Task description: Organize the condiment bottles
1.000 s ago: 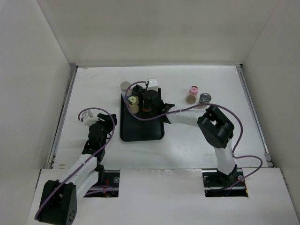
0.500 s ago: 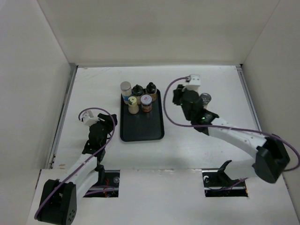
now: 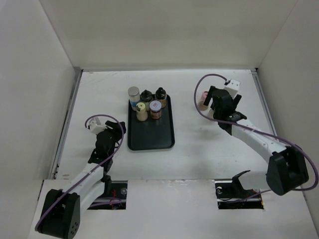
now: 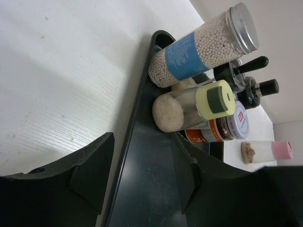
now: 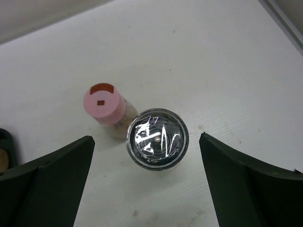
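Observation:
My right gripper should move down before it closes on the black-capped bottle. Its fingers are above the bottle's cap, so they would miss the bottle if they closed now.
Five condiment bottles stand at the far end of the black tray (image 3: 151, 135): a blue-labelled one (image 3: 133, 93), two black-capped ones (image 3: 146, 95), a cream-capped one (image 3: 142, 109) and a red-labelled one (image 3: 156, 107). A pink-capped bottle (image 3: 203, 97) stands on the table to the right. My right gripper (image 3: 222, 102) is open and hovers over a shiny black-capped bottle (image 5: 157, 138) on the table, one finger on each side and well apart from it. The pink-capped bottle (image 5: 104, 104) stands close beside that one. My left gripper (image 3: 112, 130) is open and empty, low beside the tray's left edge (image 4: 137, 123).
White walls enclose the table on the left, back and right. A metal rail (image 3: 266, 114) runs along the table's right edge. In the left wrist view the blue-labelled bottle (image 4: 199, 47) and the cream-capped one (image 4: 199, 101) stand closest.
My right gripper left the far end of the tray, swung right and now hovers open over the black-capped bottle on the table. Five bottles stand uncovered on the tray. My left arm barely moved.

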